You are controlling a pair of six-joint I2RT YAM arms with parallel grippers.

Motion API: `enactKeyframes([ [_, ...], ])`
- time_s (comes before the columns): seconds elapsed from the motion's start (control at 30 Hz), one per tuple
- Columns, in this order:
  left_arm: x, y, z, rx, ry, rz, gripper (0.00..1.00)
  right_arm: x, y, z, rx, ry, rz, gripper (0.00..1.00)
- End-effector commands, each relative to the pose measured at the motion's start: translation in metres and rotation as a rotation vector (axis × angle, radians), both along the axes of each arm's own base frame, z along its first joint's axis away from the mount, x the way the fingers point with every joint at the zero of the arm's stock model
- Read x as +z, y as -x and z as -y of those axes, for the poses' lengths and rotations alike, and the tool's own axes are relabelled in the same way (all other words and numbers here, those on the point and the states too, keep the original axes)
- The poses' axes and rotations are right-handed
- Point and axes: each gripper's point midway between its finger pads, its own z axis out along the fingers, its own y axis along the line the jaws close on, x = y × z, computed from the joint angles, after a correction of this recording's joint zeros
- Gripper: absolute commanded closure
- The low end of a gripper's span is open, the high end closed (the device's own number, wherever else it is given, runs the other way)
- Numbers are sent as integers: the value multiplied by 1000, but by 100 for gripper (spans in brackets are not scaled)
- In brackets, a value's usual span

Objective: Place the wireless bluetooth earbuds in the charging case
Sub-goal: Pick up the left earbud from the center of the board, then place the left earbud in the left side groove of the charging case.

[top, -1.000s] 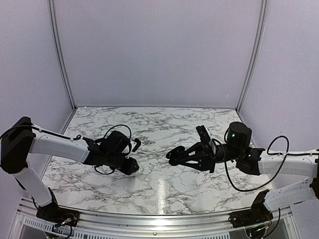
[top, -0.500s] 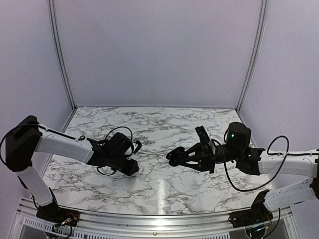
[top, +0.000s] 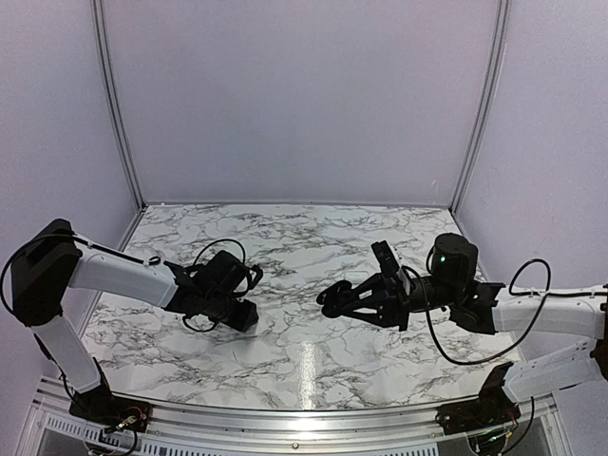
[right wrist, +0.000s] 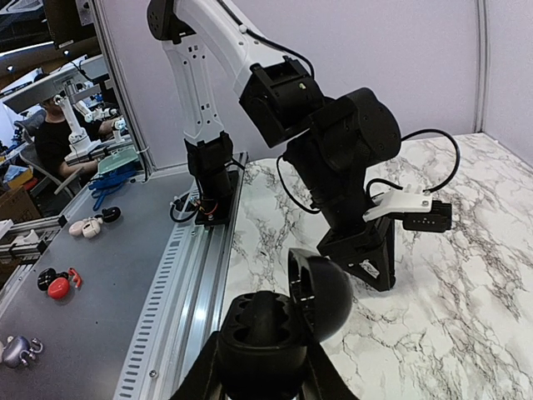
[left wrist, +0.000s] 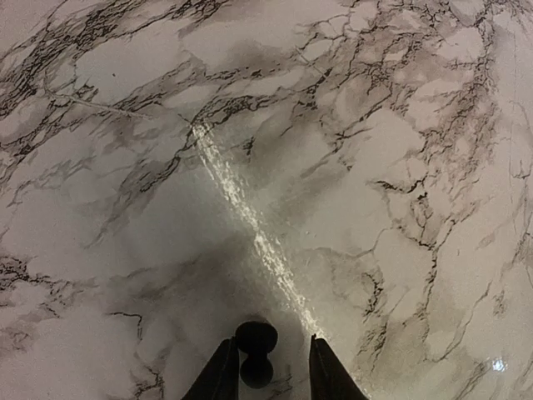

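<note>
My left gripper's open fingertips are level with the earbud's upper bulb in the left wrist view and closing would catch the earbud, so it is time to close now.
One black earbud (left wrist: 256, 337) lies on the marble between the fingers of my left gripper (left wrist: 272, 339). It rests against the left finger, with a gap to the right finger, so the jaws are open around it. In the top view the left gripper (top: 244, 317) is low on the table at the left. My right gripper (right wrist: 263, 371) is shut on the charging case (right wrist: 265, 332), held above the table with its lid (right wrist: 323, 293) swung open. In the top view the case (top: 330, 296) sits mid-table at the right gripper's tip. Its dark inside hides whether an earbud sits there.
The marble table (top: 313, 361) ends in an aluminium rail (right wrist: 179, 292) at the near edge. The left arm (right wrist: 333, 150) fills the middle of the right wrist view. Small coloured objects (right wrist: 57, 285) lie on a grey bench beyond the rail. Pale walls enclose the table.
The left gripper has shifted slightly left and its jaws have parted a little around the earbud. The right arm and the case have not moved.
</note>
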Motion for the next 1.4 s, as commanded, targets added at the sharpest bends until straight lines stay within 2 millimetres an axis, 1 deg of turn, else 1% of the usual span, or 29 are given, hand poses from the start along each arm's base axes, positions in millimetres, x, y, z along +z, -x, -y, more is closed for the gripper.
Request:
enactKeyframes([
  [0.0,-11,3,-13,12,-60,-27,72,17,-1,-4,5,-33,49,100],
  [0.13,-9,2,-12,11,-55,-23,84,18,-1,-4,6,-35,50,100],
  [0.23,-7,2,-13,11,-54,-16,90,19,-1,-4,6,-37,50,100],
  [0.33,-3,1,-14,14,-52,-5,94,19,-1,-4,9,-38,49,100],
  [0.43,2,-1,-17,19,-57,15,99,19,-1,-4,8,-37,49,100],
  [0.53,14,-3,-19,13,-51,52,100,18,1,-4,21,-39,48,100],
  [0.6,37,-1,-14,-31,-2,99,100,20,5,-4,38,-50,54,100],
  [0.67,68,8,-7,-105,79,173,100,22,8,-4,57,-62,62,100],
  [0.73,104,29,5,-223,200,244,100,24,12,-5,76,-69,70,100],
  [0.77,127,38,12,-275,272,296,100,25,14,-6,85,-71,76,100],
  [0.83,164,61,20,-376,373,383,100,27,17,-9,105,-73,87,100],
  [0.9,193,85,27,-474,443,464,100,28,22,-14,127,-71,96,100],
  [1.0,229,114,36,-573,554,522,100,28,26,-21,153,-64,88,100],
  [1.07,244,129,42,-617,597,541,100,31,26,-24,163,-66,89,100],
  [1.13,254,141,50,-666,604,572,100,33,25,-27,165,-68,90,100],
  [1.23,261,156,63,-713,607,590,100,34,22,-30,159,-69,91,100],
  [1.37,266,166,76,-746,601,612,100,33,18,-35,150,-60,70,100],
])
